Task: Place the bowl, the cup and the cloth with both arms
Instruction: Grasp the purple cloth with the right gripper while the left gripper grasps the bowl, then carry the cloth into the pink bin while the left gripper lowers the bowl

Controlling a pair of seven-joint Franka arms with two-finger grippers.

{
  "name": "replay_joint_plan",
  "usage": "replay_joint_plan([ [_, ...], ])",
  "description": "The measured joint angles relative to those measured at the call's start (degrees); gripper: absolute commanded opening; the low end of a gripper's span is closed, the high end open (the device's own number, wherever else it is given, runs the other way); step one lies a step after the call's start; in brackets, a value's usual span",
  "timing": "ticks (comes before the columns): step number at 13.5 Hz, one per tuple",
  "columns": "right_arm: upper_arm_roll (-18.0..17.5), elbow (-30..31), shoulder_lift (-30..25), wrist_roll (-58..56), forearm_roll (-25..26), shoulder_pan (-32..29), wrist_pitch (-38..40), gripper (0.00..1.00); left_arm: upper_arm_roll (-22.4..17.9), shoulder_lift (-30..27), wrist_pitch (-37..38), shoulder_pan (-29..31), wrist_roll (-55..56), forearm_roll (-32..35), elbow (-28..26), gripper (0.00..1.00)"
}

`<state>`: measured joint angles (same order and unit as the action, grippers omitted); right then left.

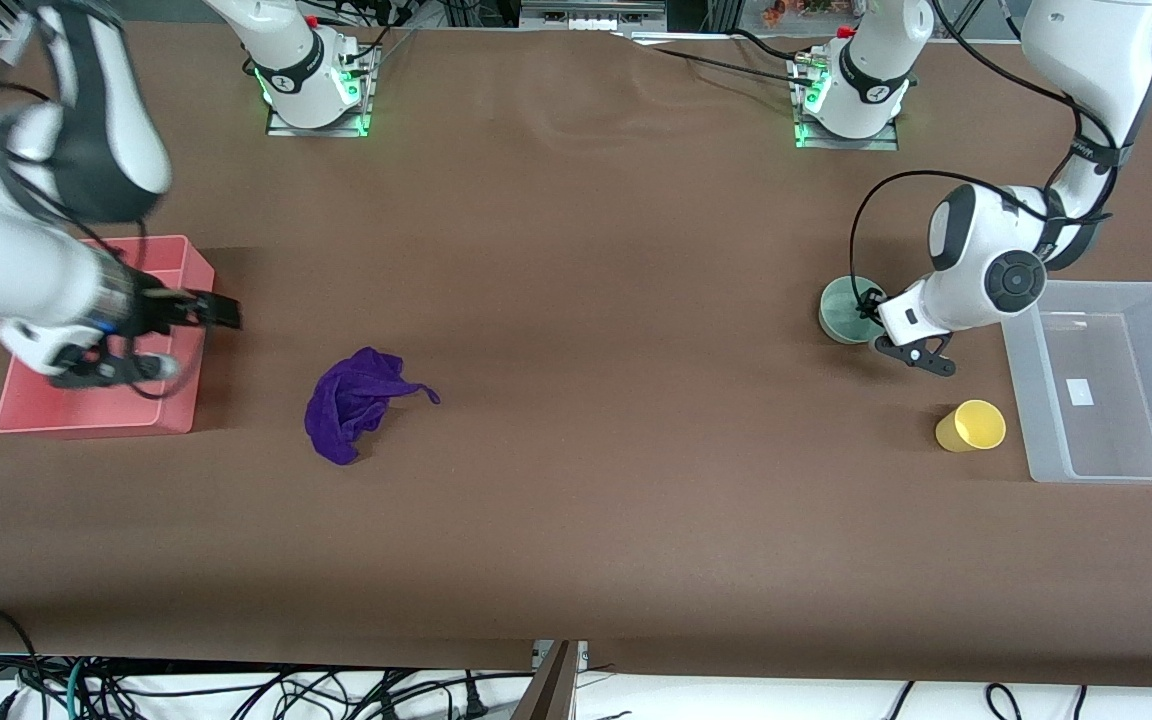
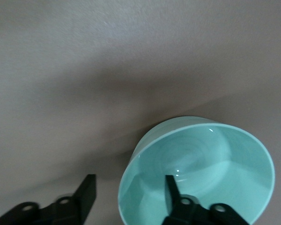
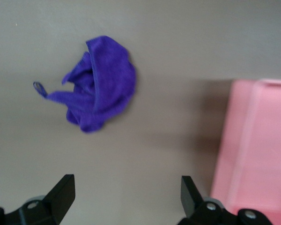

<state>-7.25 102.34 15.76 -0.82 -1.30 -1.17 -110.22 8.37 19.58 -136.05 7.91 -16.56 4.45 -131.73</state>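
I will reach for the purple cloth with my right gripper and pick up its bunched body [image 1: 347,402], so its looped end stays free to hang over the pink tray [image 1: 92,402].
The mint-green bowl [image 1: 844,310] sits toward the left arm's end of the table. My left gripper [image 1: 886,325] is open and low at the bowl. In the left wrist view, the gripper [image 2: 129,187] straddles the rim of the bowl [image 2: 201,159], with one finger inside and one outside. The yellow cup [image 1: 971,426] stands nearer the front camera, beside the clear bin. The purple cloth [image 1: 351,403] lies crumpled toward the right arm's end. My right gripper [image 1: 206,320] is open and empty over the pink tray's edge. In the right wrist view, the gripper [image 3: 126,187] faces the cloth [image 3: 98,89].
A pink tray [image 1: 36,410] sits at the right arm's end of the table and also shows in the right wrist view [image 3: 257,154]. A clear plastic bin [image 1: 1106,470] sits at the left arm's end. Bare brown table lies between the cloth and the bowl.
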Motion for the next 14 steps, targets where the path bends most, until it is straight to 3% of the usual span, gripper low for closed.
replay_joint_plan([
  [4, -0.87, 3.92, 8.61, 6.41, -0.02, 4.01, -15.72, 1.0, 0.11, 0.79, -0.71, -0.16, -0.91, 0.01, 0.28, 0.0],
  [9, -0.71, 3.99, 14.74, 7.42, -0.02, 5.16, -25.11, 1.0, 0.2, -1.29, 0.3, -0.45, -2.79, 0.02, 1.56, 0.0],
  [11, -0.65, 4.1, 16.24, 7.42, -0.02, 5.16, -27.41, 0.98, 0.09, -4.0, 6.18, -0.37, -4.01, 0.02, 4.47, 0.0],
  [12, -0.68, 4.44, 16.74, 7.42, -0.02, 5.26, -28.83, 0.87, -0.02, -5.53, 10.67, -0.27, -4.77, 0.02, 6.76, 0.0],
  [14, -0.72, 5.82, 17.53, 7.42, -0.02, 5.65, -32.55, 0.41, -0.32, -7.79, 19.79, 1.03, -8.11, 0.03, 12.88, 0.0],
])
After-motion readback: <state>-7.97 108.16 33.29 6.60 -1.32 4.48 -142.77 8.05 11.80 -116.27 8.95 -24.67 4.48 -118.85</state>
